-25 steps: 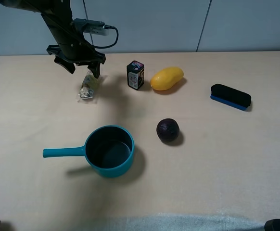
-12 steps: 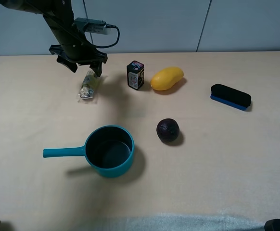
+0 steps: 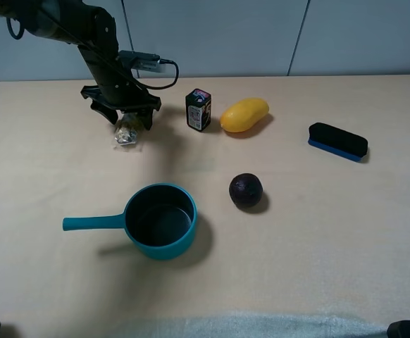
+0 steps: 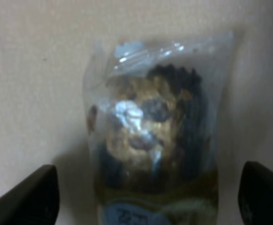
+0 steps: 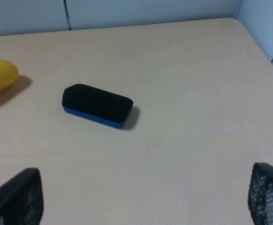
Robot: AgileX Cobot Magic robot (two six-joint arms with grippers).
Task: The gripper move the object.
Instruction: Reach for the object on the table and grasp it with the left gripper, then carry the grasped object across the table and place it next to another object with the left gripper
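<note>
The fingers of my left gripper are beside the clear packet, low over the table, so it is time to close on the packet now.
The object (image 3: pixel 127 133) is a small clear packet with a lumpy brown snack in it, lying on the table at the back left. My left gripper (image 3: pixel 123 115) is low over its far end, jaws open, one dark finger on each side. The left wrist view shows the packet (image 4: pixel 150 136) filling the frame, blurred and close, between the two fingertips (image 4: pixel 31 197) of the left gripper (image 4: pixel 148 199), which do not touch it. Only the fingertips (image 5: pixel 14 199) of my right gripper (image 5: pixel 141 201) show in the right wrist view; they stand wide apart over bare table with nothing between them.
A black box (image 3: pixel 199 109) and a yellow mango (image 3: pixel 244 115) stand just right of the packet. A teal saucepan (image 3: pixel 161 222) sits in front, a dark purple fruit (image 3: pixel 246 190) mid-table, and a black and blue eraser (image 3: pixel 337 141) at the far right.
The left arm has come down and slightly right, so its open gripper now straddles the packet's far end instead of hovering above it. The packet has not moved.
</note>
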